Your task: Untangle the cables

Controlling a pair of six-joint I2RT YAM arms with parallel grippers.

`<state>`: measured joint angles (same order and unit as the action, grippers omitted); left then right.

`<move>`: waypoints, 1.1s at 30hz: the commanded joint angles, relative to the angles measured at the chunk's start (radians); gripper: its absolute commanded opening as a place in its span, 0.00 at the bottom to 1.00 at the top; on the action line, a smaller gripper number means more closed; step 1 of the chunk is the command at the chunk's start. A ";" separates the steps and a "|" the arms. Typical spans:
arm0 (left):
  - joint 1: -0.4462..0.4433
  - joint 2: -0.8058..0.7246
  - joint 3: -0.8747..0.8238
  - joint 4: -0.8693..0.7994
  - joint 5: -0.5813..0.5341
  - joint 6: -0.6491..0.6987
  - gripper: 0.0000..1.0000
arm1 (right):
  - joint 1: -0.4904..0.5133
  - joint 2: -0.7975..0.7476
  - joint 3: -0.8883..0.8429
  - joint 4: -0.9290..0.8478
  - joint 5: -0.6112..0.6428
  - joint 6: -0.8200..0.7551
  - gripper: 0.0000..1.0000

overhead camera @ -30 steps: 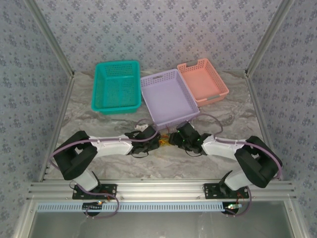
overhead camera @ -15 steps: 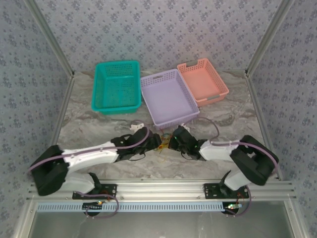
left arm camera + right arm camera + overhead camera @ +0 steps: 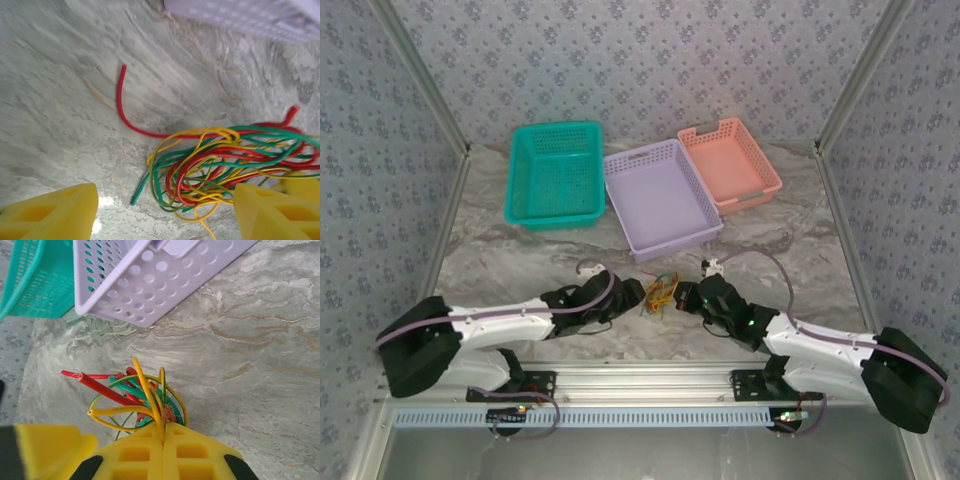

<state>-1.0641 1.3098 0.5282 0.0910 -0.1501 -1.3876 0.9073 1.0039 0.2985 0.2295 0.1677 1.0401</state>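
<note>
My left gripper should next grab a yellow cable at the clump's edge (image 3: 649,297) (image 3: 154,161), opposite my right gripper. Then the cables can be untangled.
The cables (image 3: 660,296) are a clump of thin yellow, red and green wires on the marble table, between my two grippers. My left gripper (image 3: 632,297) stands open just left of the clump. In the left wrist view its yellow fingers (image 3: 50,212) straddle the near part of the cables (image 3: 220,160), touching none, and one red strand (image 3: 120,100) trails off to the left. My right gripper (image 3: 688,297) is shut on the clump's right side. In the right wrist view its fingertips (image 3: 164,432) pinch yellow strands, and the other cables (image 3: 135,395) loop up beyond them.
Three baskets stand at the back: teal (image 3: 556,128), lavender (image 3: 660,200) and pink (image 3: 728,165). The lavender basket (image 3: 150,280) sits just beyond the clump, with the teal one (image 3: 35,285) to its left. Marble tabletop (image 3: 770,250) lies bare to the right.
The right gripper shut on the cables and pulled the clump nearer, away from the lavender basket. The left gripper opened and its arm stretched out low across the table.
</note>
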 commanded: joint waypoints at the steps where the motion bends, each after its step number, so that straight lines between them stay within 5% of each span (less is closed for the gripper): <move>1: -0.041 0.085 0.045 0.095 0.008 -0.036 0.70 | -0.007 -0.022 -0.005 -0.007 -0.008 0.033 0.00; 10: -0.096 0.301 0.173 0.080 -0.124 0.030 0.60 | -0.025 -0.004 0.011 -0.071 -0.068 0.059 0.00; 17: -0.095 0.406 0.214 0.068 -0.236 0.049 0.26 | -0.048 0.067 0.007 -0.072 -0.110 0.079 0.00; 20: -0.094 0.436 0.228 0.051 -0.255 0.052 0.00 | -0.061 0.079 0.008 -0.104 -0.098 0.079 0.00; 25: -0.097 0.404 0.205 -0.009 -0.295 0.055 0.00 | -0.088 -0.005 0.036 -0.322 0.005 0.062 0.00; 27: -0.097 0.369 0.172 -0.005 -0.304 0.069 0.00 | -0.098 -0.059 0.054 -0.409 0.041 0.041 0.14; 29: -0.097 0.335 0.142 0.007 -0.303 0.097 0.00 | -0.101 -0.098 0.069 -0.420 0.043 -0.009 0.38; 33: -0.097 0.305 0.123 0.047 -0.280 0.155 0.00 | -0.127 -0.051 0.076 -0.273 -0.052 -0.077 0.68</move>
<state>-1.1606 1.6371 0.6689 0.1589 -0.4164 -1.2900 0.7979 0.9218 0.3496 -0.0822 0.1444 1.0279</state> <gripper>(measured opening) 0.043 0.651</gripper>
